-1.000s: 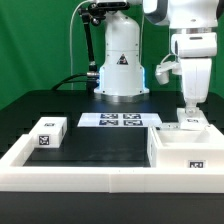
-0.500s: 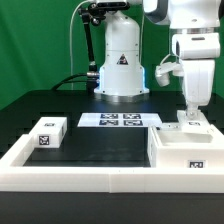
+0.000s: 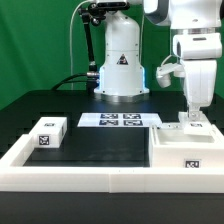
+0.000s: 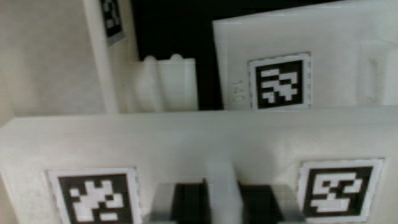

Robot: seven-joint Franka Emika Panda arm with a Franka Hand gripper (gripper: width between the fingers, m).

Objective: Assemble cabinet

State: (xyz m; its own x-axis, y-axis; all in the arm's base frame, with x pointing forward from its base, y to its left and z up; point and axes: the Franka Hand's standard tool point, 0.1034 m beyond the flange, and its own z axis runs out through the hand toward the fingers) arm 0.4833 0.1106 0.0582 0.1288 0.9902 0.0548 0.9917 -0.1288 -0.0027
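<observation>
My gripper keeps holding the tagged panel for now, since the panel sticks up above the cabinet body's top rim (image 3: 162,129) and it is too early to open.
My gripper (image 3: 189,113) stands at the exterior view's right, fingers pointing down onto a small white tagged cabinet panel (image 3: 192,127). That panel rests on the back rim of the big white cabinet body (image 3: 185,152). In the wrist view the two dark fingers (image 4: 191,205) sit close together with a thin strip of the white panel (image 4: 196,150) between them, a tag on each side. Behind it another white tagged cabinet part (image 4: 285,80) shows. A small white tagged box (image 3: 47,133) lies at the exterior view's left.
The marker board (image 3: 120,120) lies at the back middle, before the robot base (image 3: 120,60). A low white wall (image 3: 90,176) borders the black work mat along the front and left. A ribbed white piece (image 4: 164,85) shows in the wrist view.
The gripper and the small panel under it have shifted slightly down and toward the exterior view's right. The box at the left has not moved.
</observation>
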